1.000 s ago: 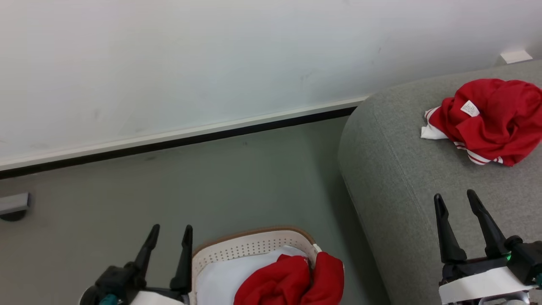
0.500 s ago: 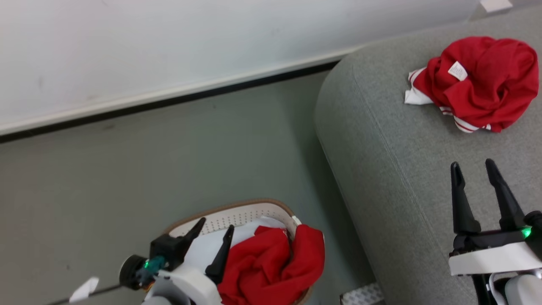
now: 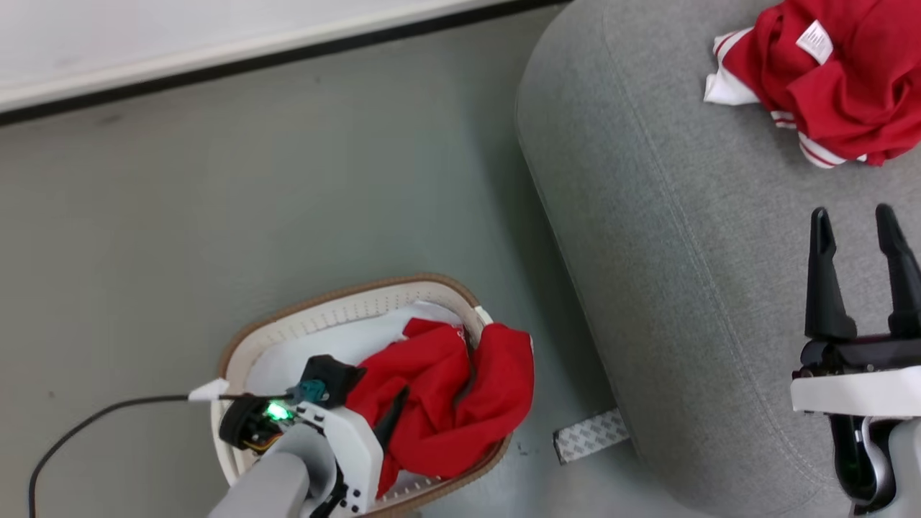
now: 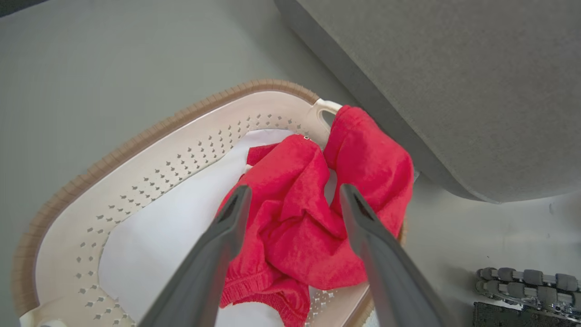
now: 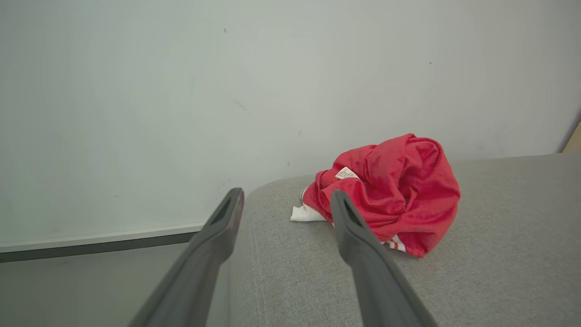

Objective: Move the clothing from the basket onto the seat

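Note:
My left gripper grabs the red clothing from the basket [image 3: 338,298] by its bunched folds next, to move it onto the seat [image 3: 683,252].
The cream basket [image 3: 338,298] with a brown rim stands on the floor beside the grey seat [image 3: 683,252]. Red clothing [image 3: 446,388] lies bunched in its right half and drapes over the right handle. My left gripper [image 4: 292,195] hangs open just above that red clothing [image 4: 295,213], one finger on each side of the heap, nothing held. A second piece of red clothing [image 3: 827,79] with white trim and a tag lies crumpled on the seat. My right gripper [image 3: 853,212] stands open over the seat, short of that piece [image 5: 395,204].
A white liner cloth [image 4: 163,227] covers the basket's floor. A black cable [image 3: 86,424] trails left from my left wrist. A patterned strip [image 3: 590,435] lies on the floor by the seat's foot. The white wall and dark baseboard [image 3: 216,50] run behind.
The head camera has tilted down. My left arm has swung right, over the basket, and turned its fingers down at the red clothing. The right gripper has moved a little to the right, open.

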### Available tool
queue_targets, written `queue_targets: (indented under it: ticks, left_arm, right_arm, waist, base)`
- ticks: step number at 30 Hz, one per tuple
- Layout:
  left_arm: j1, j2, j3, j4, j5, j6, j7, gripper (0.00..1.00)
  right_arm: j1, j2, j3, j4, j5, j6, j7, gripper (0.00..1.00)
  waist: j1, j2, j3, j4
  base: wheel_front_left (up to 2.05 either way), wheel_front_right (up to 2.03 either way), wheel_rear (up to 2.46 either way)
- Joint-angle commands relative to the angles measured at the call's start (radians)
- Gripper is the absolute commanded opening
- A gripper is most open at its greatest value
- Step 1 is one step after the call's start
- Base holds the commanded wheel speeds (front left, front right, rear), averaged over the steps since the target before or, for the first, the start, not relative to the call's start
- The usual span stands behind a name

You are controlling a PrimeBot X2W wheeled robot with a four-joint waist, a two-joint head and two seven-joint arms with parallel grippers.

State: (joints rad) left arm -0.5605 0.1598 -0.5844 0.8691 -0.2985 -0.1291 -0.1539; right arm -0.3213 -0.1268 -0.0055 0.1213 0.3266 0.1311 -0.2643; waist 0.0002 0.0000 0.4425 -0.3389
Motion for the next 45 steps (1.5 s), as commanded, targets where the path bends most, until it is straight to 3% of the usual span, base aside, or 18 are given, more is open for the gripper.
queue_targets:
  ticks: [1, 12, 34, 35, 37, 38, 45]
  left_arm:
    - [-0.032, 0.014, -0.029, 0.033, -0.02, -0.001, 0.008, 1.0]
    - [-0.162, 0.05, -0.191, 0.208, -0.128, 0.0, 0.078, 1.0]
    - [-0.357, 0.098, -0.437, 0.358, -0.192, 0.0, 0.24, 1.0]
    - [-0.362, 0.101, -0.444, 0.361, -0.196, 0.0, 0.246, 0.98]
    - [-0.367, 0.102, -0.455, 0.364, -0.202, 0.0, 0.251, 0.38]
    - [-0.367, 0.102, -0.461, 0.364, -0.207, 0.0, 0.253, 0.0]
    - [-0.372, 0.108, -0.5, 0.35, -0.251, 0.0, 0.229, 0.0]
  right_arm:
    - [-0.023, 0.003, -0.006, -0.011, -0.005, 0.0, 0.0, 1.0]
    - [-0.085, 0.032, -0.018, -0.061, 0.006, 0.0, 0.0, 1.0]
    - [-0.178, 0.075, -0.017, -0.164, 0.016, 0.0, 0.0, 1.0]
    - [-0.181, 0.075, -0.015, -0.165, 0.017, 0.0, 0.0, 1.0]
    - [-0.183, 0.076, -0.015, -0.166, 0.018, 0.0, 0.0, 1.0]
    - [-0.182, 0.076, -0.016, -0.166, 0.017, 0.0, 0.0, 1.0]
    - [-0.184, 0.077, -0.016, -0.154, 0.019, 0.0, 0.0, 1.0]
  waist:
    - [-0.0002, 0.0, 0.046, -0.012]
    - [-0.0002, 0.0, 0.185, -0.049]
    - [-0.0002, 0.0, 0.381, -0.11]
    - [-0.0002, 0.0, 0.386, -0.113]
    - [-0.0002, 0.0, 0.391, -0.118]
    - [-0.0002, 0.0, 0.393, -0.118]
    - [-0.0002, 0.0, 0.387, -0.116]
  base:
    - [0.0, 0.0, 0.0]
    - [0.0, 0.0, 0.0]
    - [0.0, 0.0, 0.0]
    - [0.0, 0.0, 0.0]
    - [0.0, 0.0, 0.0]
    - [0.0, 0.0, 0.0]
    - [0.0, 0.0, 0.0]
